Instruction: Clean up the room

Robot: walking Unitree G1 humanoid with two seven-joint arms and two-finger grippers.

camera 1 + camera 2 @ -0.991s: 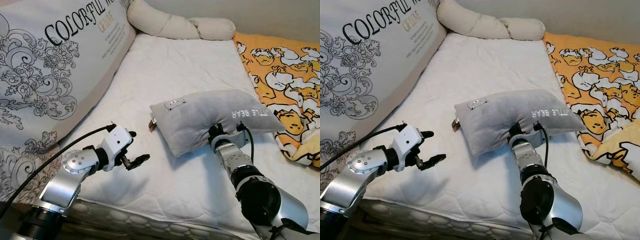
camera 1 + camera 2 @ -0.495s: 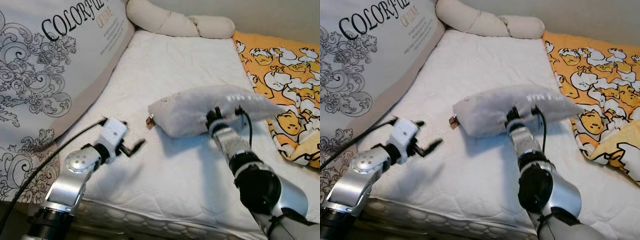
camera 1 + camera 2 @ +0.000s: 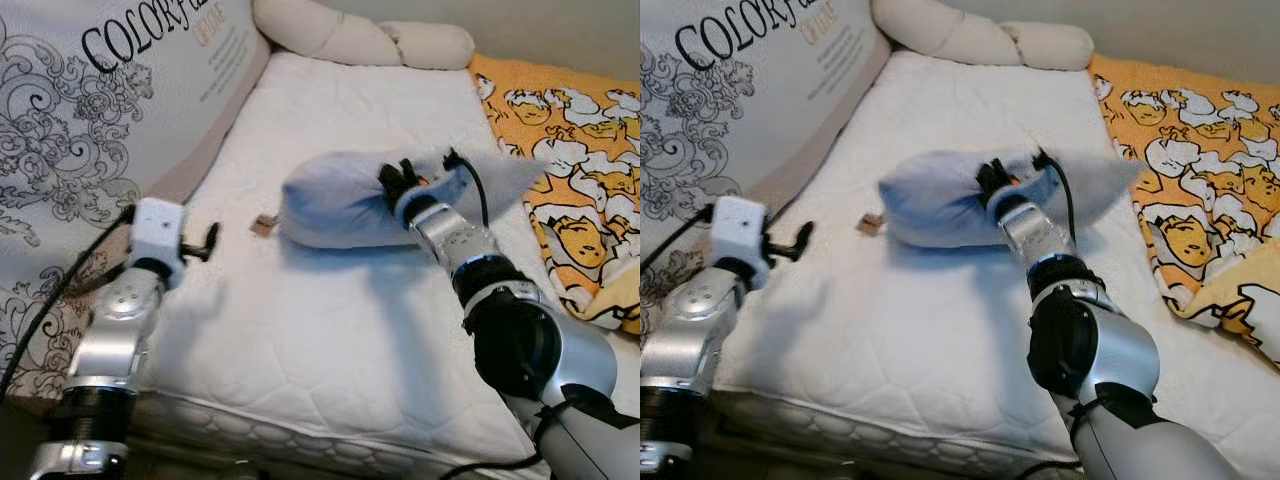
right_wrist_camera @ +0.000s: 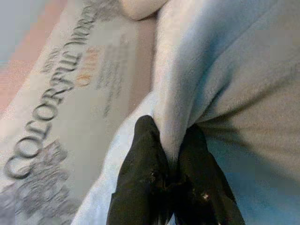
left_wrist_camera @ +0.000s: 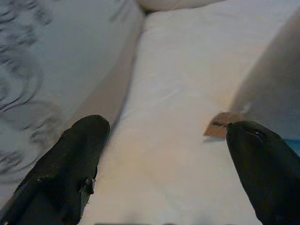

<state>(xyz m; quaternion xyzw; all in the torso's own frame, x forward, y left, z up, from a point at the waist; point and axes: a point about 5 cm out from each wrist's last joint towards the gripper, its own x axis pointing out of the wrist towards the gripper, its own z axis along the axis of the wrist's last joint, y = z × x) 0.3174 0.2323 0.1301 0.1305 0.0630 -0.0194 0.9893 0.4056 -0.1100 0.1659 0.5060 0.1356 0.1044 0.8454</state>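
My left gripper pinches the pillow by its long side edge next. The pillow's plump middle [image 3: 345, 198] bulges far wider than the gripper's fingers.
A grey pillow [image 3: 335, 200] with a small brown tag [image 3: 264, 224] hangs bunched just above the white mattress [image 3: 330, 330], and looks blurred. My right gripper [image 3: 395, 178] is shut on a fold of its fabric at the middle; the right wrist view has the pinched cloth [image 4: 171, 136] between the two black fingers [image 4: 140, 178]. My left gripper [image 3: 205, 243] is open near the mattress's left edge, a short way left of the tag. In the left wrist view its fingers [image 5: 70, 173] stand wide apart with the tag [image 5: 220, 126] and the pillow's end [image 5: 276, 84] ahead.
A big printed cushion [image 3: 90, 110] leans along the left side of the bed. Cream bolster pillows [image 3: 360, 40] lie at the far end. An orange cartoon blanket [image 3: 570, 130] covers the right side. The mattress's front edge [image 3: 300, 440] is near me.
The right gripper has raised the pillow off the mattress and carried it left and farther away, bunching it. The left arm has drawn back toward the left edge.
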